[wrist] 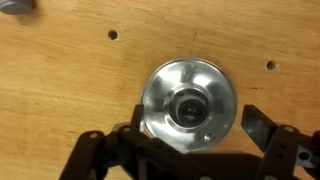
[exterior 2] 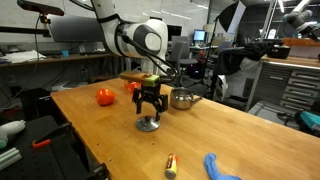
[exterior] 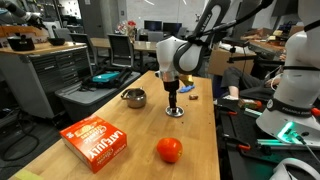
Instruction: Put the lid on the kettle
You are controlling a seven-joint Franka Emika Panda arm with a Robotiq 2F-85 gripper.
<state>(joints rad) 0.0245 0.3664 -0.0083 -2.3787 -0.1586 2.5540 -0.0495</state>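
My gripper should close on the silvery lid now: its open fingers are down at the lid, on either side of its dark knob (wrist: 190,108).
The lid (wrist: 189,103) is a round silvery disc with a dark knob, lying flat on the wooden table; it also shows in both exterior views (exterior: 175,112) (exterior 2: 148,124). My gripper (wrist: 190,135) hangs straight above it, open, one finger on each side of the disc, not closed on it. In the exterior views the gripper (exterior: 172,98) (exterior 2: 149,106) sits just above the lid. The kettle (exterior: 134,98) (exterior 2: 183,99) is a small shiny pot, open-mouthed, standing a short way from the lid.
A red box (exterior: 95,140) and an orange-red roundish, lobed thing (exterior: 169,150) (exterior 2: 105,97) lie on the table. A blue object (exterior 2: 220,167) and a small tube (exterior 2: 171,165) lie near one edge. Workbenches and another robot surround the table.
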